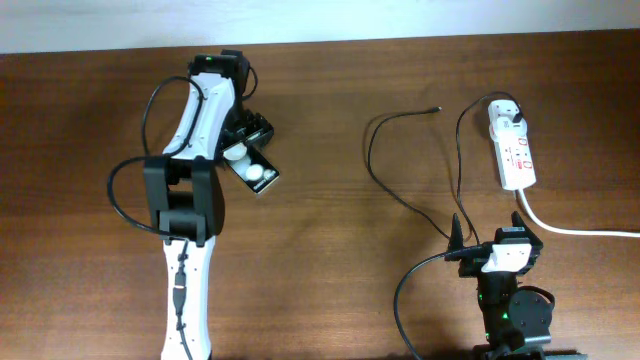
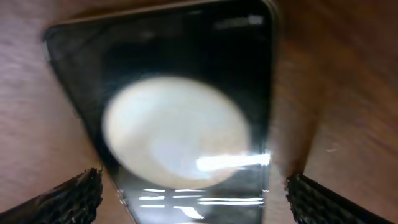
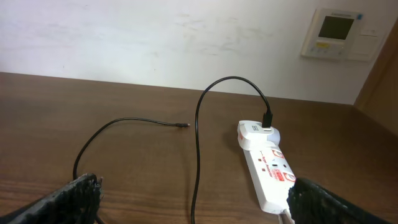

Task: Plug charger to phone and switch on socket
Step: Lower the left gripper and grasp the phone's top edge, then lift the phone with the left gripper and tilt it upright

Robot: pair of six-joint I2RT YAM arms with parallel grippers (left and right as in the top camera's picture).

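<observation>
The phone has two long sides, and my left gripper will grab across them next. The end of the phone beyond it stays clear for my right gripper to take over.
The phone (image 1: 256, 172) is black and glossy with two white round spots and lies on the table at the upper left. My left gripper (image 1: 245, 140) hovers right over it. In the left wrist view the phone (image 2: 186, 74) fills much of the frame and shows a large white round spot. The left gripper (image 2: 189, 199) is open, one finger on each side of the phone, with a gap on both sides. The socket (image 1: 515, 152) lies at the right, holding the white adapter (image 1: 505, 116). The charger cable loops left and its tip (image 1: 435, 109) lies free. My right gripper (image 1: 500, 250) is open and empty, below the socket.
The thick white cord (image 1: 580, 230) runs from the socket off the right edge. In the right wrist view the socket (image 3: 267, 174), the adapter (image 3: 258, 134) and the cable tip (image 3: 186, 126) lie ahead of the open right gripper (image 3: 193, 199). A wall bounds the table's far edge.
</observation>
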